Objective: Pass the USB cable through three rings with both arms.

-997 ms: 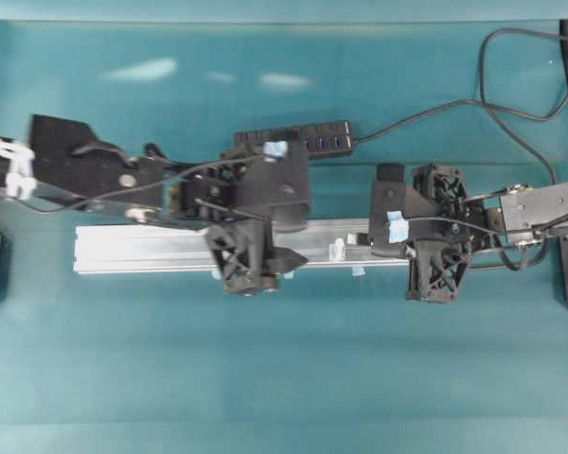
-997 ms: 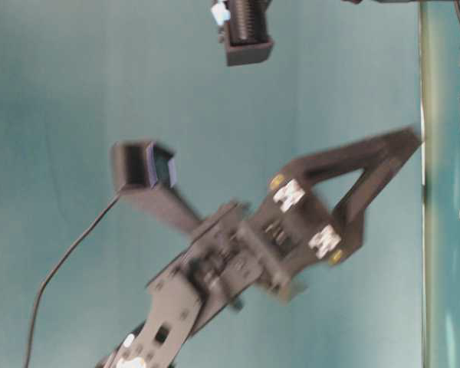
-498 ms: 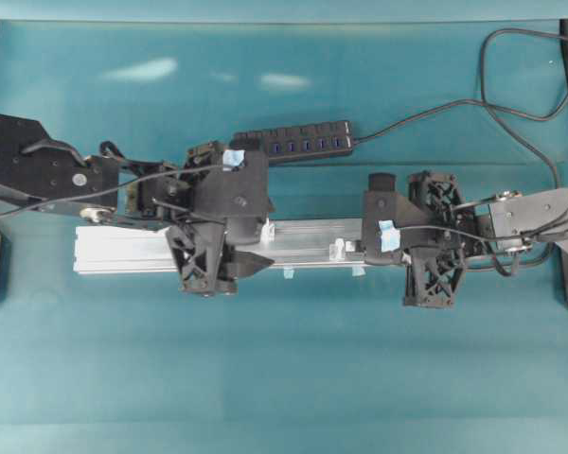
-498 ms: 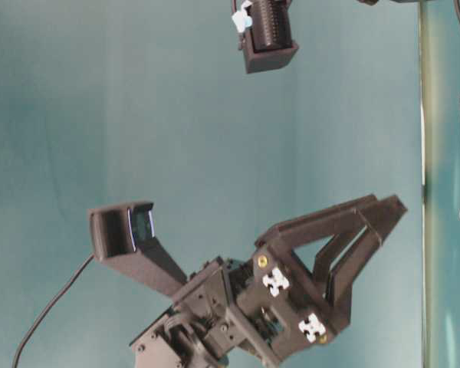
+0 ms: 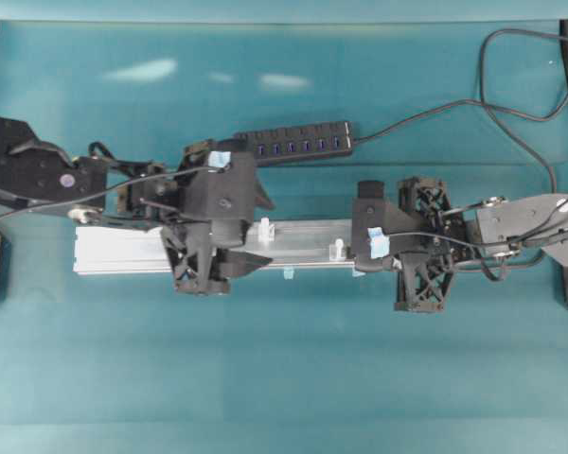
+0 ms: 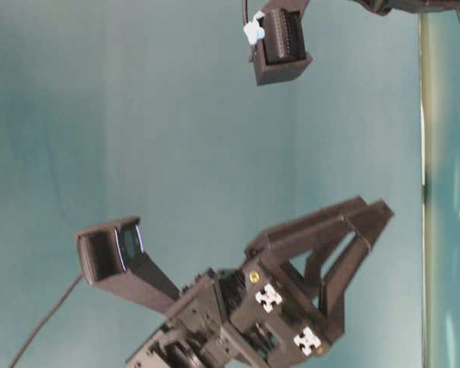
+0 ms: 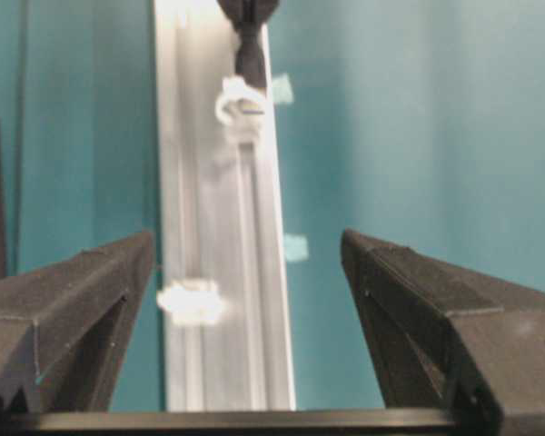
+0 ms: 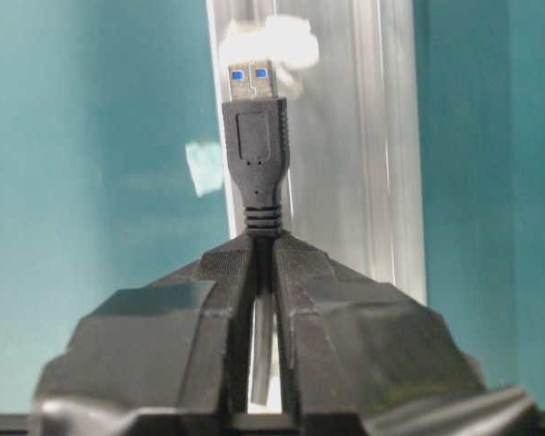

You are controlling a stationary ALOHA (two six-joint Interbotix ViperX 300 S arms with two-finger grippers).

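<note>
My right gripper stays closed on the cable behind the plug, so my left gripper next needs to grab the black plug by its free front end [image 7: 250,71].
The silver rail [image 5: 123,251] lies left to right across the table. Two whitish rings [image 5: 264,230] [image 5: 337,250] stand on it. My right gripper [image 5: 358,253] is shut on the USB cable behind its black plug [image 8: 257,154]. The plug points along the rail [image 8: 354,136] at a blurred ring [image 8: 271,41] just ahead of its tip. My left gripper [image 7: 247,236] hangs wide open over the rail [image 7: 222,227] with nothing in it. One ring [image 7: 191,302] shows beside its left finger, and another ring [image 7: 241,100] farther on, just before the plug.
A black multi-port hub [image 5: 293,142] lies behind the rail, its cord looping off to the back right. Pale blue tape tabs [image 5: 289,274] sit at the rail's front edge. The table-level view shows the left gripper [image 6: 372,211] above the teal table.
My left arm has drawn back left along the rail, uncovering a ring, jaws still open. The right gripper has slid left with the plug toward the nearer ring.
</note>
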